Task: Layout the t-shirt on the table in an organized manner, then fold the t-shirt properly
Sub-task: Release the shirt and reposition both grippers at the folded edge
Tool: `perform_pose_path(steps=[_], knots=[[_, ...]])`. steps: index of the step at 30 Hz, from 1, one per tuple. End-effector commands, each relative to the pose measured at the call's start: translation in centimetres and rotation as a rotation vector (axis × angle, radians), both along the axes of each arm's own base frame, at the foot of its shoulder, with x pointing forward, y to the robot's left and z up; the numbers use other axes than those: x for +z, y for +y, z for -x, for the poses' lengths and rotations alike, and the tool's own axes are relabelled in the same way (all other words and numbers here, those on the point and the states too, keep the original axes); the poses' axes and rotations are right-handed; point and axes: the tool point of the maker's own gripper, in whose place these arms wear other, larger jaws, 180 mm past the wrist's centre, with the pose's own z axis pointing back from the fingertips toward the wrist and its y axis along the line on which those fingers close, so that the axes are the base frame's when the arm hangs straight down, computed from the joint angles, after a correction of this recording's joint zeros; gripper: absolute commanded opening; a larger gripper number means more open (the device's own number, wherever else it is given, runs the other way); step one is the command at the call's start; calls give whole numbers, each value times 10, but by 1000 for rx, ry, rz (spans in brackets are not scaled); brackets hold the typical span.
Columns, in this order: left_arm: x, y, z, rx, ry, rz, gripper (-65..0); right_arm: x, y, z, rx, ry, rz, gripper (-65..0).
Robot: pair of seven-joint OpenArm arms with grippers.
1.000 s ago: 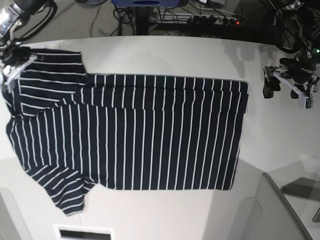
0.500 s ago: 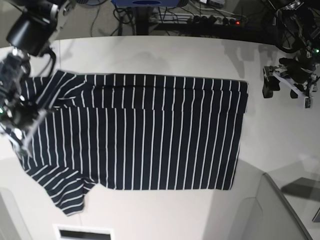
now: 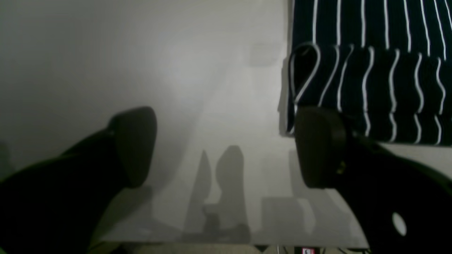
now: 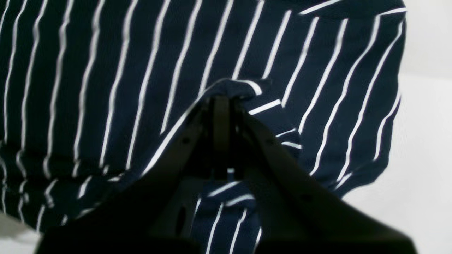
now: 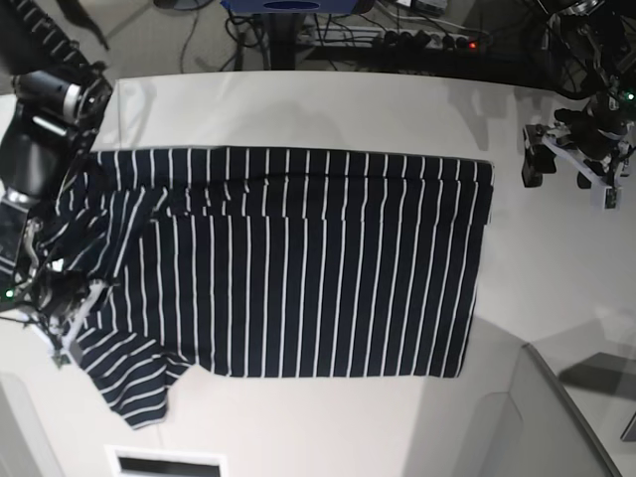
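Note:
The fold lies over the striped body, so from here my right gripper needs hardly any more movement before it's time to let go of the fold.
The dark navy t-shirt [image 5: 298, 258] with thin white stripes lies spread on the white table [image 5: 328, 109], its hem toward the right. My right gripper [image 5: 62, 333] is at the shirt's left end. In the right wrist view it is shut [image 4: 220, 102] on a pinched fold of the striped cloth [image 4: 106, 88], with the upper sleeve folded inward over the body. My left gripper [image 5: 566, 174] is open and empty over bare table, to the right of the hem corner. In the left wrist view its fingers [image 3: 136, 144] stand wide apart, the shirt's folded corner [image 3: 370, 70] beside the right one.
Cables and a power strip [image 5: 397, 35] lie beyond the far table edge. A grey panel [image 5: 556, 417] stands at the front right. A dark slot [image 5: 164, 462] sits at the front edge, by the lower sleeve [image 5: 139, 388].
My right gripper has carried the upper left sleeve from the far left corner toward the front, folding it over the shirt. The left arm has barely moved.

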Motion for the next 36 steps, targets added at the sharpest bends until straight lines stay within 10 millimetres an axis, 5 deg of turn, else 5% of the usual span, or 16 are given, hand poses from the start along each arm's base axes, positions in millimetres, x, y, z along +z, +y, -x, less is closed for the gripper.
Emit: perform_pose_path(steps=[1,15,19,23,25,28,31,36], knots=[[14,4,-9,-11,-50,-16,-63,18,-4,-18,-3,-70,-11,-642],[13,4,-8,-11,-46,-18,-63,42,-6,-54,-98,-313,-71,-626],[13,4,-8,-11,-46,-18,-63,44,-10,-56,-126,-329,-66,-479],[13,4,-7,-11,-44,-18,-63,38,-20,-50,-175,-319,-48,-216],[9,4,-1,-13,-29,-17,-64,38,-35,-38,-221,-330,-41,-117],[4,-2,4,-43,-1,-19,-64,40,-53,-9,-307,-358,-29,-104],[-4,-8,14,-105,47,-28,-64,33,-66,46,-427,-318,-9,-102],[-12,-24,18,-86,-16,34,-64,16,-69,141,-690,-321,-228,-99]])
